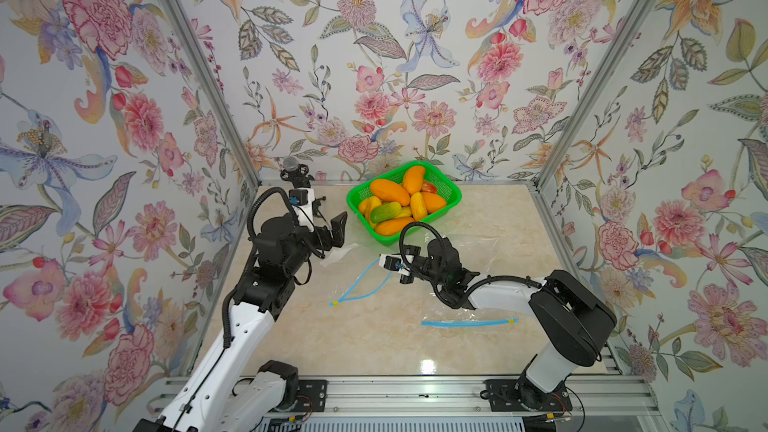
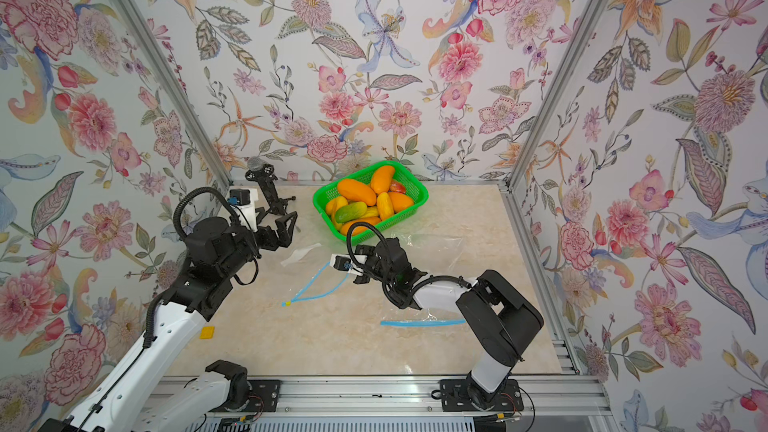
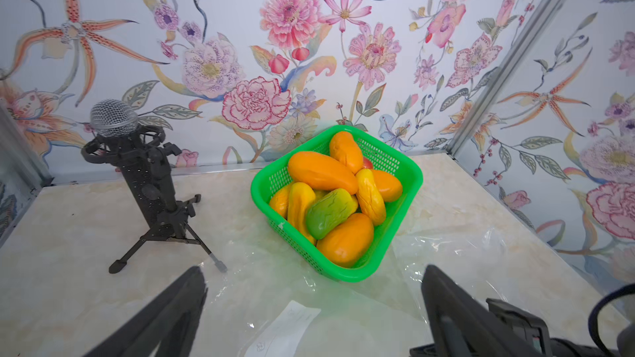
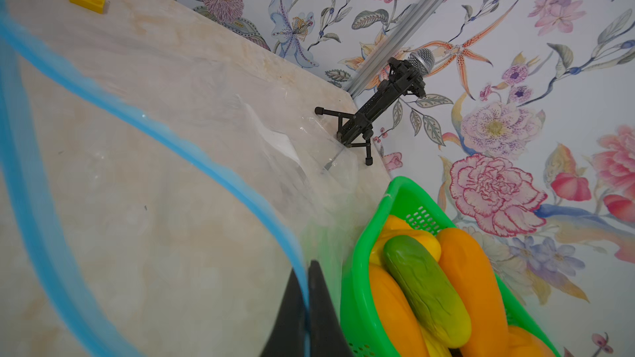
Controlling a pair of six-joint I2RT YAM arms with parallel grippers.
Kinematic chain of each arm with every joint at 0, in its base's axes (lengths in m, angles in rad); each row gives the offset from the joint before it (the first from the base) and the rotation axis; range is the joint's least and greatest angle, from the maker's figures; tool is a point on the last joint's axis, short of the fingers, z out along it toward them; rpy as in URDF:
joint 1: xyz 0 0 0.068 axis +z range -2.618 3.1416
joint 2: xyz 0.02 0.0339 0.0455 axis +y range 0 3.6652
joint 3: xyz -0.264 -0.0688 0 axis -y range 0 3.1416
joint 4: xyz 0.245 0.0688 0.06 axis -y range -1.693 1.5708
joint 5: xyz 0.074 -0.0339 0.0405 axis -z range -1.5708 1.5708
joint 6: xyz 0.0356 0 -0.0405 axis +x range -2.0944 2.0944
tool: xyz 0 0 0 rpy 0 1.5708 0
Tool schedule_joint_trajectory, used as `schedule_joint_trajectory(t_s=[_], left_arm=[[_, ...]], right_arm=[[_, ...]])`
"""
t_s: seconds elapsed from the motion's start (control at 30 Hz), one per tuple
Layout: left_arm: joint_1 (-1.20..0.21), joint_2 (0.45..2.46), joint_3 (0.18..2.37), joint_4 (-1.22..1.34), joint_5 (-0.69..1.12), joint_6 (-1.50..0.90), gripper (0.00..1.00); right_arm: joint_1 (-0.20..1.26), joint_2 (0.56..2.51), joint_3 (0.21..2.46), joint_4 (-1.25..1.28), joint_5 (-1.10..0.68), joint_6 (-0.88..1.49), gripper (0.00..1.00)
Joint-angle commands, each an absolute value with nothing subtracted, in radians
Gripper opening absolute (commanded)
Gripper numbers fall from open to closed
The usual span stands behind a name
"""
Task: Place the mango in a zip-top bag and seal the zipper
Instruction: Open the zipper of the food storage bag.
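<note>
My left gripper is to grab the zip-top bag's blue zipper edge on the white label's side next. It will keep the bag's opening open to place the mango (image 3: 330, 212) inside.
Several orange mangoes (image 1: 389, 192) and one green mango (image 3: 330, 212) fill a green basket (image 1: 455, 193) at the back of the table. A clear zip-top bag lies in front of the basket, its blue zipper (image 1: 361, 284) spread open in a loop. My right gripper (image 4: 307, 276) is shut on the zipper edge (image 4: 192, 152) beside the basket (image 4: 357, 269), and its tips are hidden under the wrist in both top views. My left gripper (image 1: 330, 218) hovers open and empty left of the basket, above the bag's white label (image 3: 288, 324).
A second clear bag with a flat blue zipper (image 1: 469, 323) lies near the right arm. A black microphone on a tripod (image 1: 293, 168) stands at the back left corner. A yellow brick (image 2: 207, 332) sits by the left arm.
</note>
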State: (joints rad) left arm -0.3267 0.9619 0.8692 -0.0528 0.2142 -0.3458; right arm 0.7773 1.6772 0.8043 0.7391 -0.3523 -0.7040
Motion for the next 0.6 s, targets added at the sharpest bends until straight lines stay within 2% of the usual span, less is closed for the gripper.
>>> schedule_joint_trajectory(t_s=[0.0, 0.13, 0.3, 0.43, 0.57], left_arm=[[-0.396, 1.038, 0.854, -0.124, 0.291, -0.252, 0.99], [-0.492, 1.1, 0.868, -0.168, 0.156, -0.199, 0.99], [-0.518, 1.085, 0.797, -0.064, 0.212, -0.201, 0.99], [-0.528, 1.14, 0.808, -0.092, 0.136, -0.183, 0.99], [-0.536, 1.192, 0.831, -0.095, 0.135, -0.182, 0.97]], right_arm=[[0.754, 1.669, 0.835, 0.796, -0.44, -0.602, 0.0], [0.714, 1.676, 0.83, 0.857, -0.491, -0.522, 0.0], [0.689, 1.696, 0.867, 0.842, -0.517, -0.472, 0.0], [0.68, 1.708, 0.893, 0.839, -0.55, -0.438, 0.0], [0.68, 1.716, 0.944, 0.753, -0.544, -0.447, 0.0]])
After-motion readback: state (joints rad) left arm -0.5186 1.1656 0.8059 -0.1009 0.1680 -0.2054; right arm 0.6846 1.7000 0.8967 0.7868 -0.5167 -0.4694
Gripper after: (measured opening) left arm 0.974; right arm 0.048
